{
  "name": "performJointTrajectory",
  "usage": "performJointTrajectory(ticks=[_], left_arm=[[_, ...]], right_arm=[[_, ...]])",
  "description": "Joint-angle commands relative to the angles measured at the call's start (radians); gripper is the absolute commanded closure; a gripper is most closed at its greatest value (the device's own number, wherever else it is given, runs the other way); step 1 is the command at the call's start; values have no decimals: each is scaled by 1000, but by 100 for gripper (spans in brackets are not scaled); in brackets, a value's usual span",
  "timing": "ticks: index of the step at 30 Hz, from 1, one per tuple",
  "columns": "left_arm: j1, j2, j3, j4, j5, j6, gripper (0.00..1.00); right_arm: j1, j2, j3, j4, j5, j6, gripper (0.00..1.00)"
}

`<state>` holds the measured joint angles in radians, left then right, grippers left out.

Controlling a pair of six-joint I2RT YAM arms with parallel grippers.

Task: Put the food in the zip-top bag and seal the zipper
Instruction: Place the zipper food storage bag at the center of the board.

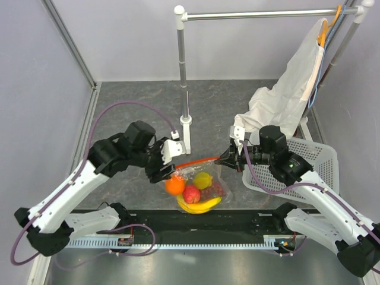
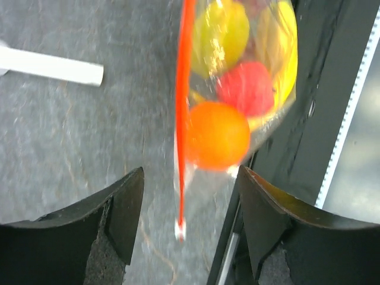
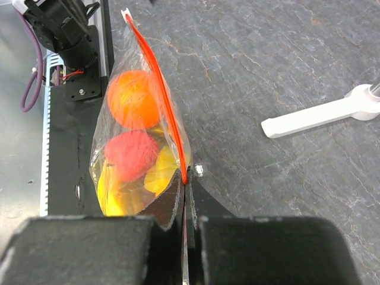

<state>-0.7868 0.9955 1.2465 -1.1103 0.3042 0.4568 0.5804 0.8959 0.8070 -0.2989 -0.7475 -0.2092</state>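
Note:
I will carry the filled bag and lay the zipper flat, so my left gripper will next grab the red zipper (image 2: 181, 199) near its white slider end (image 2: 180, 230).
The clear zip-top bag (image 1: 199, 181) lies at the table's near edge and holds the orange (image 1: 174, 186), a small red fruit (image 1: 191, 194), the banana (image 1: 199, 205), a yellow-green fruit (image 1: 203, 179) and dark red grapes (image 1: 217, 189). Its red zipper (image 1: 198, 161) runs along the far edge. My left gripper (image 1: 168, 170) is open, its jaws either side of the zipper's end with the white slider (image 2: 180, 228), not touching it. My right gripper (image 1: 228, 159) is shut on the zipper's other end (image 3: 184, 175). The orange (image 2: 218, 135) and the red fruit (image 3: 132, 154) show through the plastic.
A white stand with a metal pole (image 1: 184, 89) rises just behind the bag; its foot (image 3: 320, 116) lies on the table. A white cloth bag (image 1: 285, 101) hangs at the back right above a white mesh basket (image 1: 312, 163). A black strip (image 1: 196, 222) runs along the near edge.

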Motion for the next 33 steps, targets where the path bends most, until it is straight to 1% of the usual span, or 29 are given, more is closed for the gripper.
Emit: performJointTrajectory(ticks=[1, 5, 6, 7, 8, 10, 11, 13, 14, 15, 17, 18, 19, 20, 21, 22, 24, 28, 32, 33], left_arm=[[1, 98, 2, 174, 59, -50, 29], [1, 152, -9, 214, 102, -43, 31], [1, 160, -18, 214, 117, -43, 37], [1, 181, -34, 208, 146, -52, 46], [1, 186, -47, 201, 160, -52, 62], [3, 184, -53, 188, 199, -76, 81], [6, 178, -52, 187, 200, -86, 96], [9, 158, -30, 173, 213, -90, 98], [15, 152, -18, 170, 213, -87, 98], [18, 147, -6, 167, 211, -81, 98], [18, 156, 48, 144, 208, -72, 98], [20, 166, 68, 135, 217, -67, 98], [18, 175, 108, 127, 219, -67, 98], [20, 198, 125, 118, 214, -67, 98], [18, 209, 140, 112, 191, -63, 98], [18, 218, 168, 104, 182, -57, 98], [24, 236, 186, 96, 144, -32, 98], [58, 252, 250, 75, 104, 12, 98], [130, 262, 301, 73, 47, 63, 98], [147, 267, 312, 72, 55, 81, 98]], right_arm=[[-1, -20, 55, 20, -41, -25, 100], [-1, -26, 58, 7, -52, -41, 100], [-1, -28, 58, 7, -53, -41, 100], [-1, -29, 55, 9, -55, -42, 100], [-1, -31, 54, 9, -56, -44, 100], [-1, -34, 49, 9, -56, -42, 100], [-1, -35, 47, 14, -55, -38, 100], [-1, -40, 41, 17, -49, -16, 100], [1, -40, 41, 23, -29, -3, 95], [-1, -41, 40, 30, -12, 13, 88], [-1, -41, 44, 40, 26, 54, 69], [1, -38, 56, 40, 36, 65, 64], [-1, -32, 64, 43, 51, 77, 56], [-1, -31, 73, 44, 72, 109, 43], [-1, -26, 92, 46, 123, 126, 36], [1, -20, 101, 44, 146, 139, 24], [-1, -14, 124, 41, 190, 162, 20], [-1, -29, 143, 1, 226, 130, 20], [-1, -49, 115, -19, 253, 105, 21], [-1, -49, 112, -20, 260, 106, 22]])
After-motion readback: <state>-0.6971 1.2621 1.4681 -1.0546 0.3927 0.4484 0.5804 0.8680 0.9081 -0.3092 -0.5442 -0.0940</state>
